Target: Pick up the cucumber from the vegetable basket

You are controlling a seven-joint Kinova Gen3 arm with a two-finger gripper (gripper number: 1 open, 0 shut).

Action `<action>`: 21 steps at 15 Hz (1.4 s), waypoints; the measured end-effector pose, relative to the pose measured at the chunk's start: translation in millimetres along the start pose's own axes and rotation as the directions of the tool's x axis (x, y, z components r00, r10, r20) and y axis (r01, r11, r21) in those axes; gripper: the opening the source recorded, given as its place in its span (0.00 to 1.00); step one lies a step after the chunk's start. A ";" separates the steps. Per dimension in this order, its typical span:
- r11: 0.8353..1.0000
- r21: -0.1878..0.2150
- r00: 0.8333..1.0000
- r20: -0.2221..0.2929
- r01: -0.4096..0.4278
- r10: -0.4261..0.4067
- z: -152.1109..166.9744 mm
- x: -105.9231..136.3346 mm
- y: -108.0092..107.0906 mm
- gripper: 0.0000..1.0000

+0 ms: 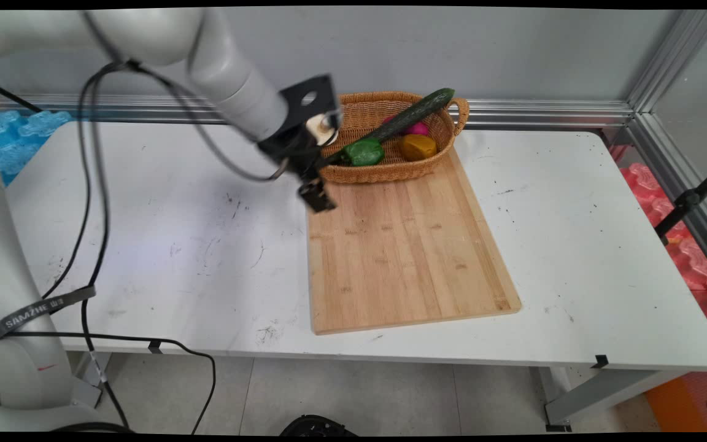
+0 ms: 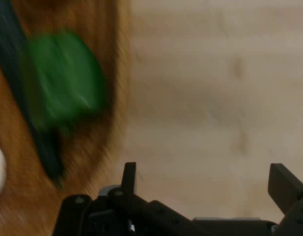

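Observation:
My gripper grabs the long dark green cucumber by its middle (image 1: 402,123) next, to lift it out of the wicker basket (image 1: 390,169).
My gripper (image 1: 316,195) hangs open and empty just above the far left corner of the wooden cutting board (image 1: 402,245), beside the wicker basket (image 1: 390,169). The basket holds a green pepper (image 1: 363,152), a long dark cucumber (image 1: 409,116) leaning over its rim, a yellow-brown fruit (image 1: 418,147) and a pink item (image 1: 416,128). In the hand view the open fingers (image 2: 129,176) frame bare board (image 2: 215,98), with the pepper (image 2: 63,83) and the basket wall (image 2: 112,123) to the left.
The basket stands on the far end of the board, near the back wall's metal rail (image 1: 544,113). Black cables (image 1: 92,202) hang from the arm over the table's left part. The white table (image 1: 574,245) extends right of the board.

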 end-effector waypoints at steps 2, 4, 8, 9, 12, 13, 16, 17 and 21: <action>1.000 0.025 0.999 -0.047 0.004 -0.003 5.2 25.5 -20.5 1.00; 0.999 0.046 0.996 -0.089 0.012 -0.008 12.9 46.3 -42.5 1.00; 0.997 0.072 0.990 -0.142 0.022 -0.011 29.8 70.3 -76.0 1.00; 0.997 0.077 0.988 -0.156 0.026 -0.014 36.2 75.9 -86.0 1.00; 0.996 0.087 0.982 -0.186 0.037 -0.020 57.8 88.0 -113.2 1.00; 0.995 0.089 0.981 -0.192 0.039 -0.021 63.9 90.5 -120.2 1.00; 0.995 0.090 0.980 -0.200 0.042 -0.023 83.1 95.9 -142.2 1.00; 0.995 0.089 0.980 -0.199 0.042 -0.023 88.5 96.5 -148.5 1.00; 0.996 0.079 0.981 -0.190 0.042 -0.026 109.1 96.3 -171.7 1.00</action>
